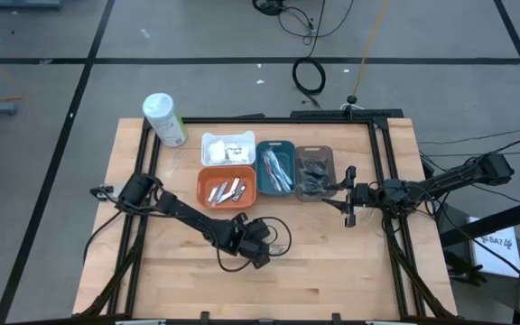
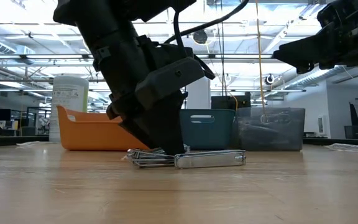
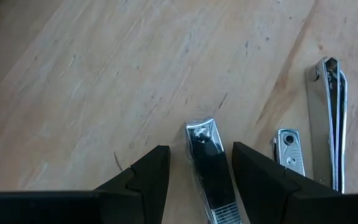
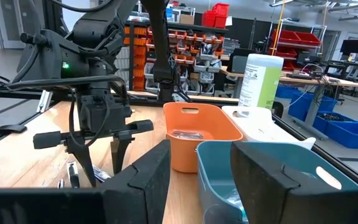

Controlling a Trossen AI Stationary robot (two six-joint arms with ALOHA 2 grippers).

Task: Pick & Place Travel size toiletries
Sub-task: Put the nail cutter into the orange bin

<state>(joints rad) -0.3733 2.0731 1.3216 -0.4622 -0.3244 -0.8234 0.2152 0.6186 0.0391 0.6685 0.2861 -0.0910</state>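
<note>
Next, my left gripper grabs the wrapped nail clipper by its body [image 3: 211, 171], to move this clipper into the orange tray.
The travel size toiletries here are silvery nail clippers. One clear-wrapped clipper [image 3: 208, 171] lies flat on the wooden table between the fingers of my left gripper [image 3: 201, 152], which is open and slants down over it; I see a gap on each side. Beside it lie two more clippers, one partly hidden by a finger. In the high view my left gripper [image 1: 258, 242] is at the table's middle, nearer than the orange tray [image 1: 227, 187]. My right gripper [image 1: 348, 194] waits open and level beside the grey tray [image 1: 314, 171].
Four trays stand in a cluster at the table's far middle: a white tray [image 1: 228, 149], the orange one holding more clippers, a teal tray [image 1: 276, 169] and the grey one. A large white bottle with a green label [image 1: 165, 119] stands at the far left.
</note>
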